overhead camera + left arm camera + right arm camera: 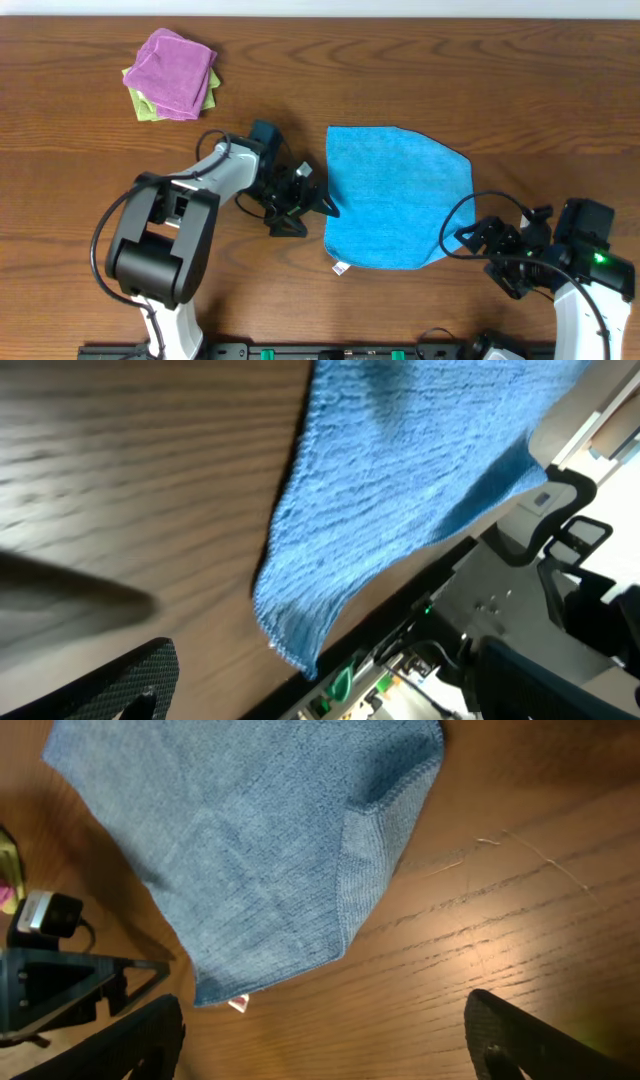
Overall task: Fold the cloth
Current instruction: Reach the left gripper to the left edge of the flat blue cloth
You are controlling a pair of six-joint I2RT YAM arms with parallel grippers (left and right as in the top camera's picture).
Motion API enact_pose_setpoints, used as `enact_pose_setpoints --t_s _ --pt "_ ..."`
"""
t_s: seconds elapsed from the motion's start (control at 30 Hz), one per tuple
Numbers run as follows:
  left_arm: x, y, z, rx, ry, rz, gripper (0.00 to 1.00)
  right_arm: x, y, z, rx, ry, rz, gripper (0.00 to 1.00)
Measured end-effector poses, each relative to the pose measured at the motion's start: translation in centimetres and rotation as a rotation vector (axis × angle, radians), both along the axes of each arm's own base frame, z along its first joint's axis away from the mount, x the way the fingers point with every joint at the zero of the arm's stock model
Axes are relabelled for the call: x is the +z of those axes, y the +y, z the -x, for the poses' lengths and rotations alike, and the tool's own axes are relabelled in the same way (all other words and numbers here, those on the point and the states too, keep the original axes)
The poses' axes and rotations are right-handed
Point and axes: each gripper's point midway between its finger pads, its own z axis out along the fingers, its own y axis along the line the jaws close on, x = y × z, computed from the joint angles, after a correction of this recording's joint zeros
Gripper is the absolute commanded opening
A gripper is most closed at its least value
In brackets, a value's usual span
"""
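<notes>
The robot's left gripper should next fold the sky-blue cloth's front edge over the back, so it should grab the sky-blue cloth's front corner by the white tag (pixel 340 267).
The sky-blue cloth (pixel 398 196) lies flat in the middle of the table, with its small white tag (pixel 340 267) at the front left corner. Its front right corner is turned over, which shows as a flap in the right wrist view (pixel 380 860). My left gripper (pixel 312 203) is open and empty at the cloth's left edge. Both of its fingers (pixel 130 682) show in the left wrist view, near the cloth's corner (pixel 300 630). My right gripper (pixel 478 238) is open and empty at the cloth's front right edge. Its fingers are spread wide over bare wood (pixel 325 1045), short of the tag (pixel 238 1004).
A purple cloth (pixel 175 68) lies on a light green cloth (pixel 146 106) at the back left of the wooden table (pixel 520 90). A black rail (pixel 320 352) runs along the front edge.
</notes>
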Motion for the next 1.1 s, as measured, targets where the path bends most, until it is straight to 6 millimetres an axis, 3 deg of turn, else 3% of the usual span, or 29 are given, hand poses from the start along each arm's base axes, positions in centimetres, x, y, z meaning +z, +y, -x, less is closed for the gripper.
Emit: enact_pose_setpoints --t_s 0.43,0.8,1.1 --pt "-0.7 -3.3 1.9 0.01 -0.001 0.038 0.96 0.3 0.6 -0.2 0.013 -0.017 -0.033 0.88" --pt "-0.7 -4.2 2.0 0.058 -0.006 0.084 1.0 0.5 0.9 -0.1 0.017 -0.021 -0.055 0.88" --pt "-1.1 -6.1 2.7 0.004 -0.093 0.075 0.8 0.5 1.1 0.0 0.02 -0.016 -0.062 0.88"
